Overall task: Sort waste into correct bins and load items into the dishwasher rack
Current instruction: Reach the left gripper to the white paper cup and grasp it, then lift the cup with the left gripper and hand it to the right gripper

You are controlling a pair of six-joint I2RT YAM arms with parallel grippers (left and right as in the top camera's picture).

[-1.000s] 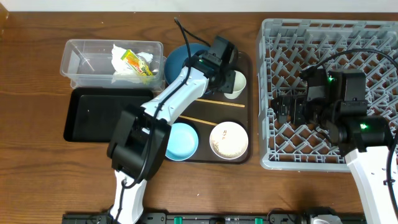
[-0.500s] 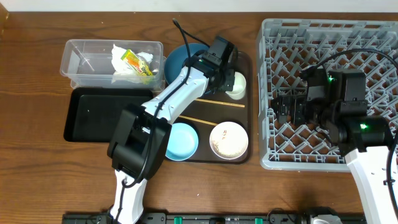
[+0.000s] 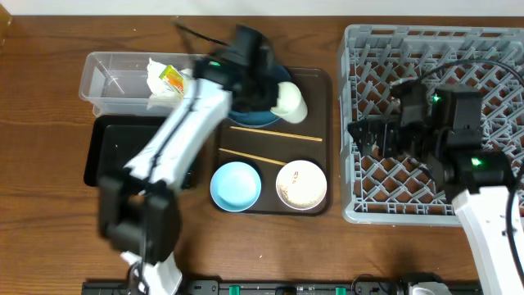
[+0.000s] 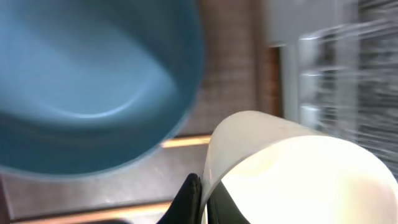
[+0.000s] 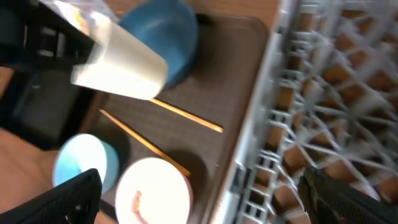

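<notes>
The small white cup should go opening-first into the dishwasher rack (image 3: 434, 49), so my right gripper next needs to grab its base end (image 3: 298, 110), opposite my left gripper.
The small white cup (image 3: 290, 103) hangs tilted over the brown tray, and my left gripper (image 3: 273, 96) is shut on its rim. In the left wrist view the black fingers (image 4: 190, 198) pinch the cup (image 4: 292, 168) wall, with the dark-blue plate (image 4: 87, 74) just behind. The plate (image 3: 264, 85) lies partly under the arm. Two chopsticks (image 3: 274, 133) lie across the tray, with the light-blue bowl (image 3: 236, 184) and the white bowl (image 3: 301, 183) in front. My right gripper (image 3: 365, 135) stands open over the left part of the grey dishwasher rack (image 3: 434, 49), empty. The right wrist view shows the cup (image 5: 121, 62) and the white bowl (image 5: 152, 193).
The clear tub (image 3: 102, 82) at the back left holds white tissue (image 3: 155, 82) and a yellow wrapper (image 3: 171, 78). A black tray (image 3: 115, 156) lies in front of it. The brown tray (image 3: 315, 147) sits beside the rack's left wall.
My left gripper closed on the cup's rim, then lifted and tilted it a little to the left as the arm swung left. My right gripper edged left and stayed open.
</notes>
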